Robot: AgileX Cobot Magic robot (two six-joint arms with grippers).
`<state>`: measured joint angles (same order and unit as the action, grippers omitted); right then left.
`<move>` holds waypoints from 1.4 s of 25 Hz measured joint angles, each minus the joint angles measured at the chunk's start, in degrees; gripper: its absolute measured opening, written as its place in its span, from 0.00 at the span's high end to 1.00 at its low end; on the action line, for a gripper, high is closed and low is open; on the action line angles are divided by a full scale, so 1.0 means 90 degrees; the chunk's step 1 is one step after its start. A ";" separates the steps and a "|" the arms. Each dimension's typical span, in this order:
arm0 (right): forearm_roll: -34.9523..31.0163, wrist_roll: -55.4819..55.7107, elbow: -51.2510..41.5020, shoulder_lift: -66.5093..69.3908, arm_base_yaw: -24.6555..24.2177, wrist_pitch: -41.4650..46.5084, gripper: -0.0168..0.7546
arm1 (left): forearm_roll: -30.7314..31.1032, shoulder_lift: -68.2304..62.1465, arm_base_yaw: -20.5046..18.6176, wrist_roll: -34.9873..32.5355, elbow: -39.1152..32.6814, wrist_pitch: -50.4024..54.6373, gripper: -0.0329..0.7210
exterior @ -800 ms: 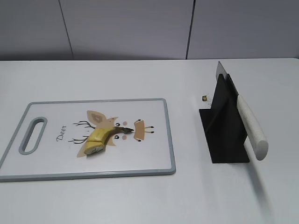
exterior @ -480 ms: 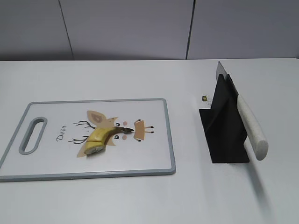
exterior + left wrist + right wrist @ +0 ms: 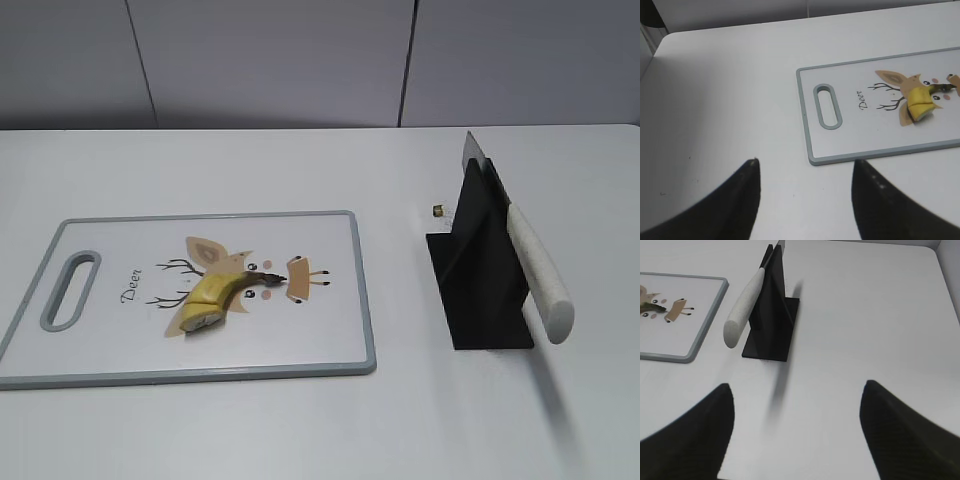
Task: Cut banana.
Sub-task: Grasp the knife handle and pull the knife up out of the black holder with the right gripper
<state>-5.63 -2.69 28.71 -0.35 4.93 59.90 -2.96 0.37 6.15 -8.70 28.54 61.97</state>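
My right gripper is to grab the knife next by its white handle (image 3: 538, 272) (image 3: 743, 310). The handle sticks out on the near side, and the blade is held in the black stand with its end showing on the far side.
A short yellow banana (image 3: 215, 297) with a dark stem lies on a white cutting board (image 3: 320, 340) with a grey rim and a deer drawing. It also shows in the left wrist view (image 3: 919, 98). A knife with a white handle (image 3: 538, 272) rests in a black stand (image 3: 480, 290) to the right of the board. The right wrist view shows the knife (image 3: 743, 310) and the stand (image 3: 774, 315). My left gripper (image 3: 805, 162) is open and empty over bare table, short of the board's handle end. My right gripper (image 3: 797, 390) is open and empty, short of the stand. Neither gripper shows in the exterior view.
The board has a slot handle (image 3: 70, 288) at its left end. A small brass-coloured object (image 3: 438, 210) lies on the table behind the stand. The table's edge runs along a grey wall (image 3: 300, 60) at the back.
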 joint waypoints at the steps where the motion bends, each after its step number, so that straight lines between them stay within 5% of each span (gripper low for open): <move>1: 0.0000 0.0000 0.0000 0.0000 0.0000 0.0000 0.21 | 0.0000 0.0000 0.0000 0.0000 0.0000 0.0000 0.21; 24: -0.0008 0.0117 0.0047 0.0054 0.0000 0.0093 0.21 | 0.0000 0.0000 0.0000 0.0000 0.0000 0.0000 0.21; 35: 0.0009 0.0229 0.1368 0.2509 -0.0005 0.0932 0.32 | 0.0000 0.0000 0.0000 0.0000 0.0000 0.0000 0.21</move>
<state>-5.54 -0.63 41.03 22.23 4.89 68.28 -2.96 0.37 6.15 -8.70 28.54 61.97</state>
